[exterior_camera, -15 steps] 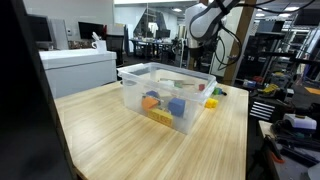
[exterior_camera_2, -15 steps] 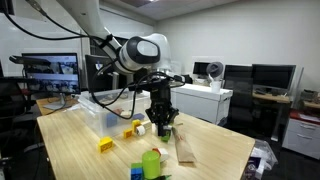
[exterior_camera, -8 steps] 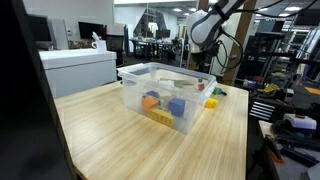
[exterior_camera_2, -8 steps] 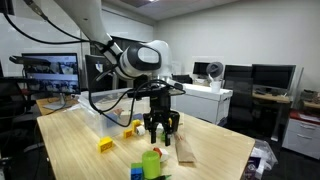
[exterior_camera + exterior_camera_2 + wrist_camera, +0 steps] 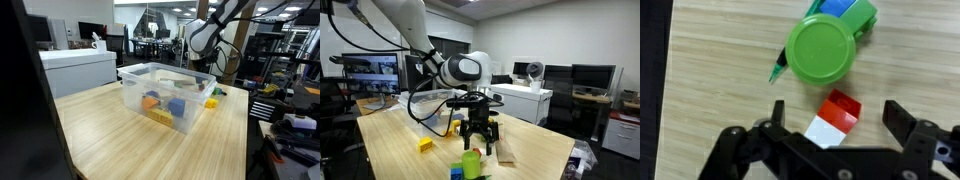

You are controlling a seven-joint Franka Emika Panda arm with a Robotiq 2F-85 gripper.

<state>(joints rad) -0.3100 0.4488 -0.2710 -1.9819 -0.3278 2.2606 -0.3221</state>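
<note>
It isn't time to close yet: my gripper's fingers are above the slanted red and white block point(image 5: 832, 120) and would miss the block if they closed now. My gripper needs to move outward about 3 cm and come down about 2 cm first, then close on the block.
In the wrist view my gripper point(image 5: 838, 112) is open, its two black fingers point(image 5: 902, 115) standing wide apart above the level of a red and white block point(image 5: 832, 120). The block lies on the wooden table point(image 5: 710, 70) and touches neither finger. Just beyond it sits a green object with a round lid point(image 5: 821, 50), with a blue block point(image 5: 835, 6) against its far side. In an exterior view the gripper point(image 5: 480, 148) hangs low over the table, right behind the green object point(image 5: 471, 163).
A clear plastic bin point(image 5: 150, 110) with several coloured blocks stands mid-table. A yellow block point(image 5: 425, 145) and a brown flat piece point(image 5: 506, 151) lie near the gripper. The table's edge point(image 5: 555, 150) is close by. Desks and monitors point(image 5: 370, 75) surround the table.
The jaws have gone from nearly shut to wide open, and the hand has dropped lower toward the table. The red and white block still lies free, lower than the fingers.
</note>
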